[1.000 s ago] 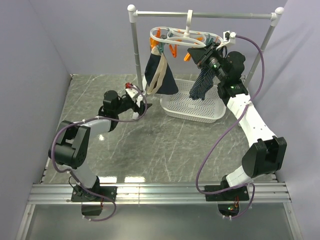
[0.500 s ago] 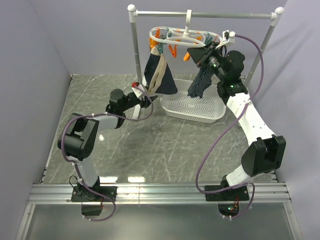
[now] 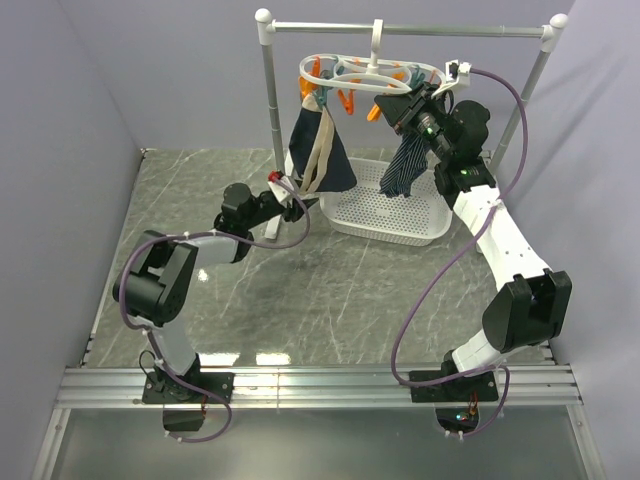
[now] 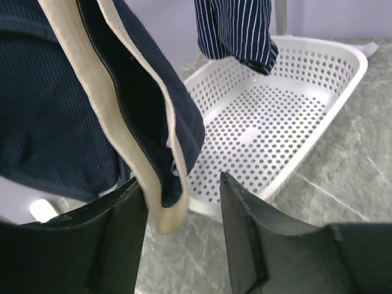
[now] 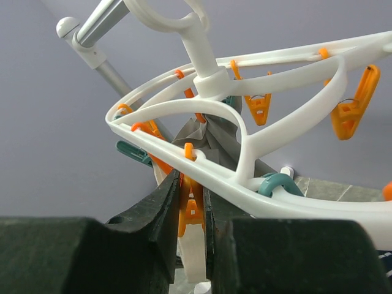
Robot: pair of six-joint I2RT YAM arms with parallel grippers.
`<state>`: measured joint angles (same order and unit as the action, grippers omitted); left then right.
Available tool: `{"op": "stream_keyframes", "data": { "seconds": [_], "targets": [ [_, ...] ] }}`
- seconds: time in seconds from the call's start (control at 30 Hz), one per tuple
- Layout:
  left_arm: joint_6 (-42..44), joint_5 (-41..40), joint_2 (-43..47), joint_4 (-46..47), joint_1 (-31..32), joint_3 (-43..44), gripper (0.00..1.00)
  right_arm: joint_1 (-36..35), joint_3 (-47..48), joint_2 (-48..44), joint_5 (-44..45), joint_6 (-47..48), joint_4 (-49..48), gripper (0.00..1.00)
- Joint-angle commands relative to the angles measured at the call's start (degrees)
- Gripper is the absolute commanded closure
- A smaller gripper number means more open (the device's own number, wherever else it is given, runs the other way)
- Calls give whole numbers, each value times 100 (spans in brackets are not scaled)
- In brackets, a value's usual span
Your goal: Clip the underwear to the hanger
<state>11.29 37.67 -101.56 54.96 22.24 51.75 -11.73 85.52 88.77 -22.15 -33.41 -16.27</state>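
Note:
The underwear needs to be clipped to the hanger [image 3: 372, 76], so my left gripper should grab it by the hanging end of its beige waistband [image 3: 308, 186], away from the pinned side.
The underwear [image 3: 322, 150], dark navy with a beige waistband, hangs from a pin at the left side of the white looped hanger [image 3: 372, 76]. My left gripper [image 3: 300, 200] is open just below its lower edge. In the left wrist view the waistband loop [image 4: 164, 211] hangs between the jaws, close to the left finger [image 4: 116, 239]; I cannot tell if they touch. My right gripper [image 3: 396, 106] is shut on an orange clothespin [image 5: 193, 208] of the hanger [image 5: 257, 141].
A navy pinstriped cloth [image 3: 404, 166] hangs from the hanger's right side over the white perforated basket [image 3: 385, 235], which also shows in the left wrist view [image 4: 355, 67]. The grey rail stand [image 3: 270, 100] holds the hanger; its left post stands just behind the underwear.
My left gripper has moved right and forward, up under the hanging underwear's lower edge. The right arm has stayed on the clothespin.

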Motion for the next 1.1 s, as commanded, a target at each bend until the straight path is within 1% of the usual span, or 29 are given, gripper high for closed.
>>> {"op": "stream_keyframes", "data": {
  "seconds": [0.0, 0.07, 0.1, 0.2, 0.23, 0.27, 0.3, 0.4, 0.43, 0.47, 0.53, 0.57, 0.7, 0.97, 1.07],
  "targets": [
    [-162, -207, -171, 839, 96, 186, 47, 21, 264, 26, -88, 19, -359, 100],
    [-241, -330, -355, 1033, 96, 301, 53, 30, 343, 79, -79, -25, -394, 100],
    [-250, -400, -452, 1034, 96, 405, 60, 21, 343, 88, -79, -43, -412, 100],
    [-311, -297, -505, 1052, 96, 459, 73, 30, 290, 70, -35, -78, -429, 100],
    [-285, -252, -471, 1008, 114, 416, 82, 21, 290, 53, -26, -43, -412, 100],
    [-224, -208, -418, 991, 157, 372, 85, 21, 282, 44, 9, -34, -394, 100],
    [-189, -199, -243, 947, 184, 336, 93, 21, 281, 26, 18, -25, -386, 100],
    [-118, -120, 196, 185, 351, 485, 100, 21, 229, -26, 36, -43, -394, 100],
    [65, -67, 302, -175, 412, 747, 100, 21, 229, -35, 53, -69, -403, 100],
    [171, -67, 399, -979, 578, 923, 100, 21, 229, -35, 53, -61, -377, 100],
    [303, -58, 593, -1407, 728, 1319, 100, 12, 229, -53, 79, -69, -385, 100],
    [469, -67, 637, -1783, 868, 1442, 100, 4, 229, -62, 79, -78, -403, 100],
    [646, -251, 603, -2313, 1133, 2110, 100, -14, 255, -106, 88, -96, -385, 100],
    [786, -638, 119, -2701, 1414, 2946, 100, -49, 255, -158, 62, -131, -368, 100],
    [682, -857, -65, -2806, 1494, 3192, 100, -49, 229, -159, 18, -96, -351, 100]
  ]
}}
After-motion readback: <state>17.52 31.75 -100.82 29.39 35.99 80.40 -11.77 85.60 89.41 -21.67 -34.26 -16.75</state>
